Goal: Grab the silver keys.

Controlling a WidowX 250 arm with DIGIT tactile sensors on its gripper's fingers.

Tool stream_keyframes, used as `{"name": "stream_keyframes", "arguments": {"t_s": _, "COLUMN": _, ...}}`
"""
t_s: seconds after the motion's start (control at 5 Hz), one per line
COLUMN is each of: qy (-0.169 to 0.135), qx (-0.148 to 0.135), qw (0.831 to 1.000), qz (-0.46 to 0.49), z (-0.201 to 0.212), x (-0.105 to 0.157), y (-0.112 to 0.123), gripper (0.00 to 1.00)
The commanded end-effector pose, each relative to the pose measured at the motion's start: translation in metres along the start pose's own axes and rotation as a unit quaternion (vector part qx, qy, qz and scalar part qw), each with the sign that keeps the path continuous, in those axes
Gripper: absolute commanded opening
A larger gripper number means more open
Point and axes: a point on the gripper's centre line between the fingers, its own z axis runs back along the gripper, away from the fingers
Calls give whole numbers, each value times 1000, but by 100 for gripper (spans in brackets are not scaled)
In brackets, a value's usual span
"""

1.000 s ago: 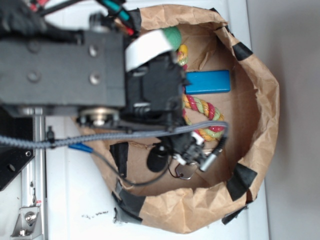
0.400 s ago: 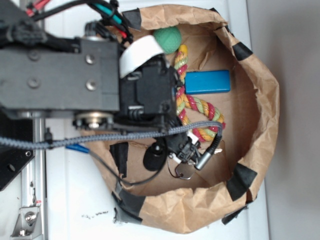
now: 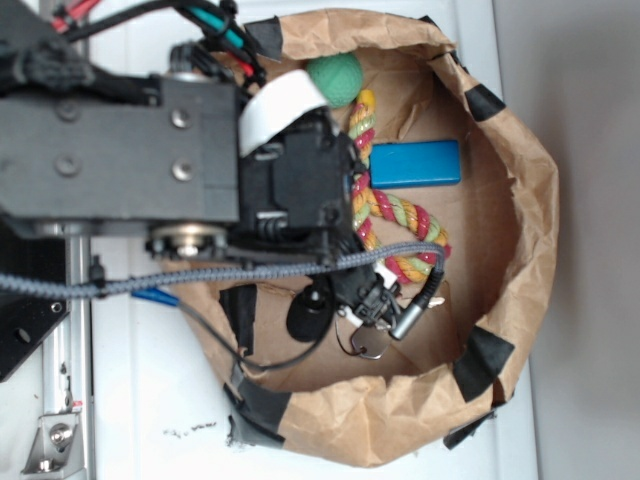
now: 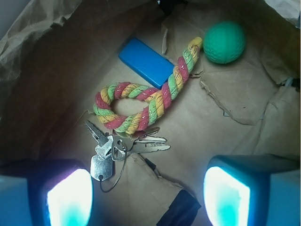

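The gripper should next take hold of the silver keys by their thin wire ring (image 3: 368, 354), so it can lift the whole bunch out of the paper bag (image 3: 520, 225).
The silver keys (image 4: 117, 148) lie flat on the brown paper floor in the wrist view, a small bunch on a thin wire ring just below the rope toy's loop. My gripper (image 4: 148, 197) is open above the floor. The left finger (image 4: 68, 197) hangs right beside the lowest key, and the right finger (image 4: 228, 195) stands far off to the right. Nothing sits between them but paper, black tape and the keys' wire ring. In the exterior view the keys (image 3: 368, 343) peek out under the gripper (image 3: 350, 308), partly hidden by it.
A multicoloured rope toy (image 4: 141, 106), a blue block (image 4: 146, 61) and a green ball (image 4: 224, 42) share the crumpled paper bag (image 3: 530, 200). The bag's walls rise all round. Black tape (image 4: 181, 209) sticks to the floor between the fingers.
Since a second ago the arm shifted slightly left and toward the front in the exterior view, uncovering more of the green ball. Over the last half second nothing moved.
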Motion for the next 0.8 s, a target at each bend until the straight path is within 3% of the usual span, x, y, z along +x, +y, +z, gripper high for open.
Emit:
{"name": "stream_keyframes", "arguments": {"t_s": 0.0, "qy": 10, "qx": -16, "qw": 1000, "qz": 7, "z": -28, "x": 9, "y": -25, "gripper": 100}}
{"name": "stream_keyframes", "arguments": {"t_s": 0.2, "qy": 22, "qx": -24, "qw": 999, "qz": 1, "z": -40, "x": 6, "y": -26, "gripper": 100}}
{"name": "stream_keyframes", "arguments": {"t_s": 0.4, "qy": 38, "qx": -10, "qw": 998, "qz": 41, "z": -43, "x": 4, "y": -20, "gripper": 100}}
{"name": "stream_keyframes", "arguments": {"t_s": 0.6, "qy": 31, "qx": 0, "qw": 999, "qz": 9, "z": -50, "x": -4, "y": -9, "gripper": 100}}
